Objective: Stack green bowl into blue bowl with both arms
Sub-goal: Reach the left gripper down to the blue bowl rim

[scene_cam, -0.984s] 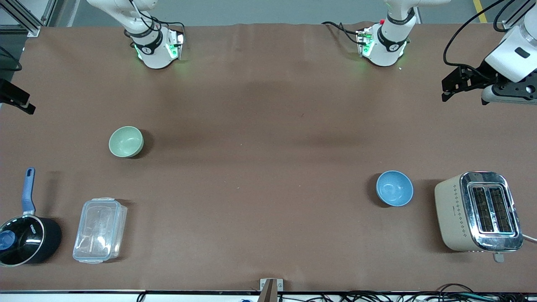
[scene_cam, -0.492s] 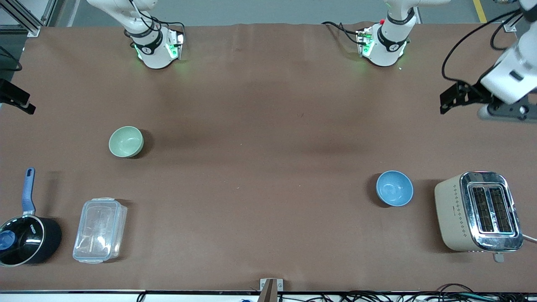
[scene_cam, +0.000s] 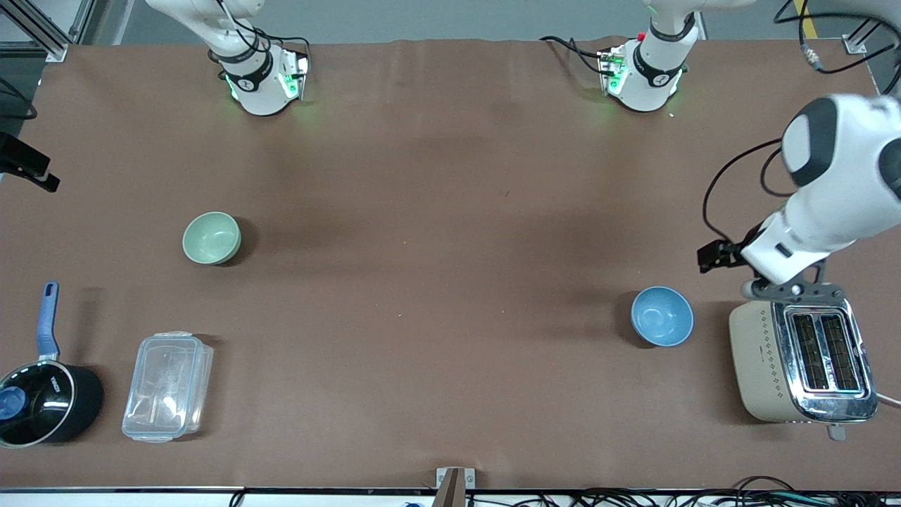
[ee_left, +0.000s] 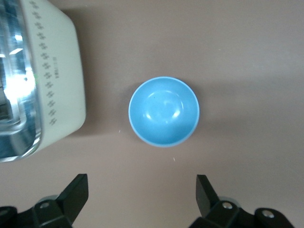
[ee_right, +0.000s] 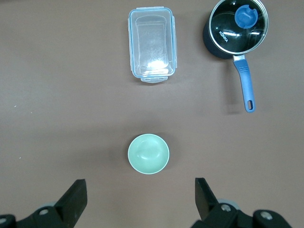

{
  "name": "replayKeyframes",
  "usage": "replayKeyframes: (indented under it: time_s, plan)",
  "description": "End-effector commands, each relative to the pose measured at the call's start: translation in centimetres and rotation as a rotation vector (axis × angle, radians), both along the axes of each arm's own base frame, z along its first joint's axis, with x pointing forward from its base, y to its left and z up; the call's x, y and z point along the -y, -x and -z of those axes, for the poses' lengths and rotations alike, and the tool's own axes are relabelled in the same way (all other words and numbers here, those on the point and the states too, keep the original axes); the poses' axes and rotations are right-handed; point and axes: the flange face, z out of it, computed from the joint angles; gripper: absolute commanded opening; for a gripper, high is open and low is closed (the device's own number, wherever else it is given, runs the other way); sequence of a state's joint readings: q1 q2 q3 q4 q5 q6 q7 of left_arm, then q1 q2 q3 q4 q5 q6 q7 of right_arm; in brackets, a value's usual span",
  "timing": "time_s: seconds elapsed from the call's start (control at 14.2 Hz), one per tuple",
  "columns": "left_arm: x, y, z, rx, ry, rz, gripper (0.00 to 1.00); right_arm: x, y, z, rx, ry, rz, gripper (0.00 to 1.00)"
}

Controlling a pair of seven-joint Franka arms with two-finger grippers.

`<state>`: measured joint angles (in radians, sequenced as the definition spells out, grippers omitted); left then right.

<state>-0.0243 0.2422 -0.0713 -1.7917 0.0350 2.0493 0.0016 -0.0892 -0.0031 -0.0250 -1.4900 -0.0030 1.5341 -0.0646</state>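
The left gripper grips the blue bowl by its rim (scene_cam: 685, 298) next. Then the blue bowl's hollow stays free to take the green bowl (scene_cam: 211, 238).
The green bowl (scene_cam: 211, 238) sits upright and empty on the table toward the right arm's end; it also shows in the right wrist view (ee_right: 148, 154). The blue bowl (scene_cam: 662, 316) sits upright and empty beside the toaster, and shows in the left wrist view (ee_left: 164, 111). My left gripper (ee_left: 141, 181) is open and empty, up in the air; its hand (scene_cam: 783, 282) hangs over the toaster's edge, beside the blue bowl. My right gripper (ee_right: 140, 183) is open and empty, high above the table close to the green bowl. It is just in sight at the left edge of the front view.
A cream toaster (scene_cam: 802, 355) stands at the left arm's end, close to the blue bowl. A clear lidded container (scene_cam: 167, 386) and a black saucepan with a blue handle (scene_cam: 42, 401) lie nearer to the front camera than the green bowl.
My left arm has swung from over the table's edge at its own end to over the toaster beside the blue bowl. Both bowls have stayed still.
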Motion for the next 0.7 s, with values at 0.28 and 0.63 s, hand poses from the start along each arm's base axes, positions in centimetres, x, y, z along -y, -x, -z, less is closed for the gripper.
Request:
replayKeyframes:
  time_s: [0.28,0.63]
  plan:
    - [-1.7,-1.6,12.2,0.013,0.006,-0.018,1.00,0.0,0.8,-0.1,0.002,-0.015,-0.003,1.00]
    - [-2.9,-2.1,18.0,0.007,0.003,-0.021,0.79,0.1,0.8,-0.1,0.002,-0.015,-0.002,1.00]
